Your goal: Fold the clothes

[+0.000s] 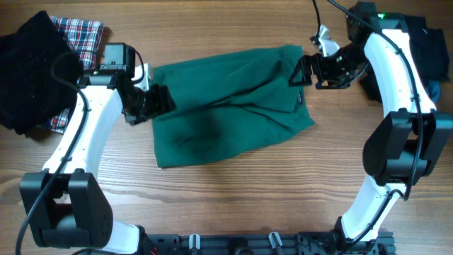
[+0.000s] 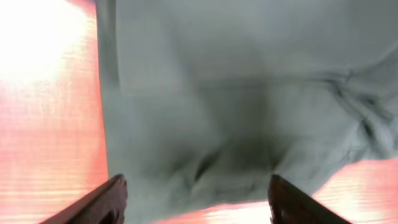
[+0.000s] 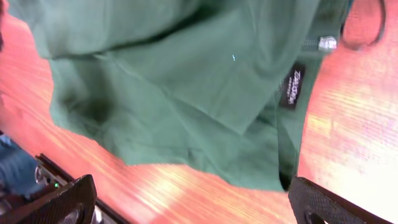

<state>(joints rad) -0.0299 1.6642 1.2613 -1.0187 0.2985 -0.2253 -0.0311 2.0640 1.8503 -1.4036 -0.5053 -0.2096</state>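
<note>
My left gripper grabs the dark green garment by its side edge (image 1: pixel 156 136) opposite the black label (image 1: pixel 300 97) next and draws the layer across to fold the garment.
A dark green garment (image 1: pixel 226 103) lies spread and partly folded in the middle of the wooden table; a black label shows near its right edge (image 3: pixel 292 86). My left gripper (image 1: pixel 157 100) is open at the garment's left edge, its fingers (image 2: pixel 196 199) wide apart over the cloth (image 2: pixel 236 106). My right gripper (image 1: pixel 303 71) is open at the garment's upper right corner, with the cloth (image 3: pixel 186 81) below its spread fingers (image 3: pixel 193 202). Neither gripper holds anything.
A black garment (image 1: pixel 32 71) and a red plaid one (image 1: pixel 81 35) are piled at the far left. Dark blue clothes (image 1: pixel 428 53) lie at the far right. The front of the table shows bare wood (image 1: pixel 233 198).
</note>
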